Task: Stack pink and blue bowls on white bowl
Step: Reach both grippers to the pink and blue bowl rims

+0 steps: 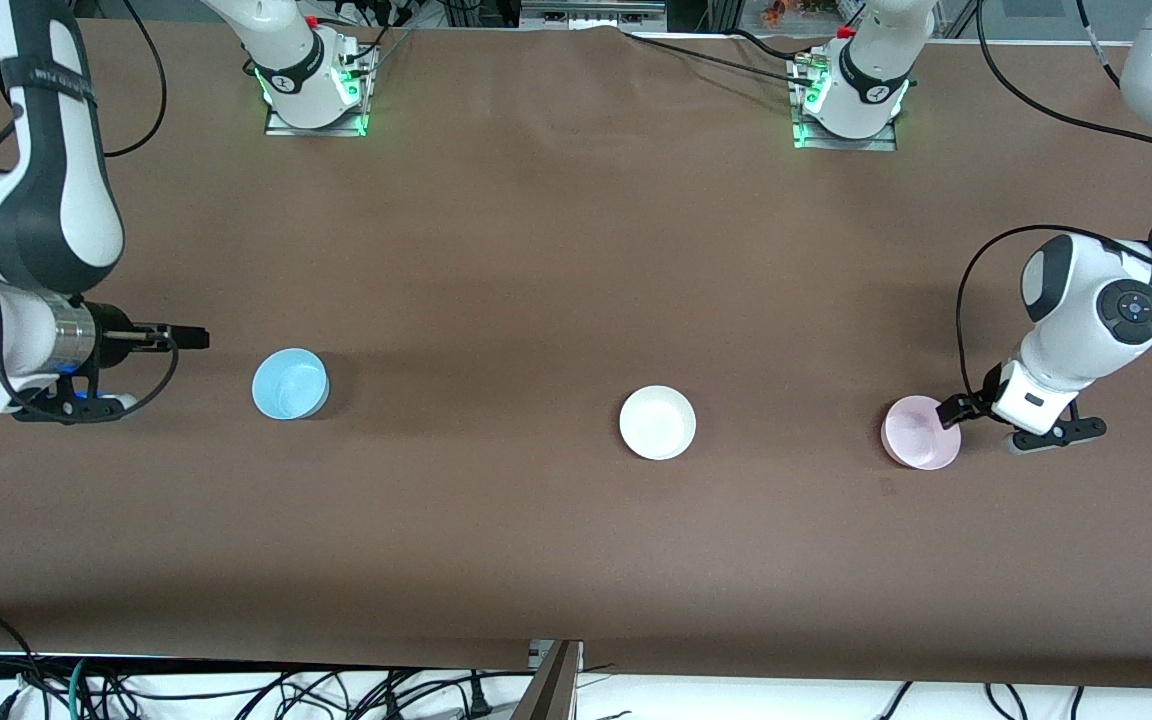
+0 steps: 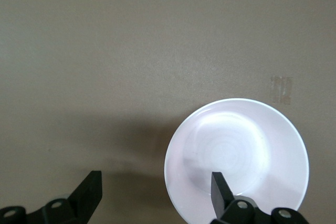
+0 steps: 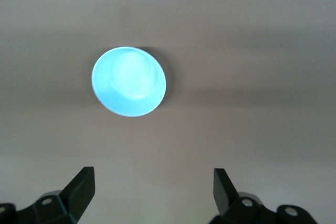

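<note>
Next, my left gripper takes hold of the pink bowl by its rim (image 1: 939, 402) to stack the bowl on the white bowl (image 1: 657, 422).
The pale pink bowl (image 1: 921, 432) sits toward the left arm's end of the table. My left gripper (image 1: 954, 410) is open at its rim. In the left wrist view one finger (image 2: 220, 187) is over the inside of the pink bowl (image 2: 236, 150) and the other finger (image 2: 90, 184) is outside it, with the gripper's middle (image 2: 156, 178) beside the rim. The white bowl (image 1: 657, 422) sits mid-table. The sky-blue bowl (image 1: 289, 383) sits toward the right arm's end. My right gripper (image 1: 188, 338) is open and empty beside it, a short gap away. The right wrist view shows the blue bowl (image 3: 128, 81) ahead of the open gripper (image 3: 152, 174).
The brown table cover (image 1: 536, 250) carries only the three bowls. The arm bases (image 1: 314, 85) (image 1: 851, 95) stand along the edge farthest from the front camera. Cables hang below the nearest edge (image 1: 236, 690). A faint pale mark (image 2: 281, 88) shows on the cover near the pink bowl.
</note>
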You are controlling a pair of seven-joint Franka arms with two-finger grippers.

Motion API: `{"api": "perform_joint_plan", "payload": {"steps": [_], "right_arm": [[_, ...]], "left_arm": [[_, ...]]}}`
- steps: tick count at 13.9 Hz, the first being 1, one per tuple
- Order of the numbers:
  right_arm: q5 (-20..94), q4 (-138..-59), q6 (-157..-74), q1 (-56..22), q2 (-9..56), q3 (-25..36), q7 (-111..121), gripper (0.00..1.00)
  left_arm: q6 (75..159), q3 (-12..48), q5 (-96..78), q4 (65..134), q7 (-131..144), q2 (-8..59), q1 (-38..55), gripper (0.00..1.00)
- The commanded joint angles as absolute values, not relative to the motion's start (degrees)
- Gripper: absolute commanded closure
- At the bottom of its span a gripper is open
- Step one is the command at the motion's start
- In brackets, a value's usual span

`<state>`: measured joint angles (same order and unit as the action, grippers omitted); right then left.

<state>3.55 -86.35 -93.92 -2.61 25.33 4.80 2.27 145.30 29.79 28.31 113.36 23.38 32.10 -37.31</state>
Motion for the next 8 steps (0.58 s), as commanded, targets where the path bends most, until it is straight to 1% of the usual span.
{"api": "perform_joint_plan", "payload": {"steps": [1, 5, 8], "right_arm": [[4.5, -85.8, -96.0, -2.0, 28.4, 4.6, 2.1, 0.0], [4.6, -87.3, -101.3, -2.1, 32.2, 4.5, 2.1, 0.0], [5.6, -90.5, -105.9, -2.1, 32.3, 4.5, 2.1, 0.0]], "left_arm": [[150.6, 30.1, 30.0, 115.7, 24.4, 33.4, -39.1, 0.08], [150.8, 30.0, 30.1, 115.8, 24.3, 33.9, -39.1, 0.16], [150.8, 30.0, 30.1, 115.7, 24.3, 33.8, -39.1, 0.2]]}}
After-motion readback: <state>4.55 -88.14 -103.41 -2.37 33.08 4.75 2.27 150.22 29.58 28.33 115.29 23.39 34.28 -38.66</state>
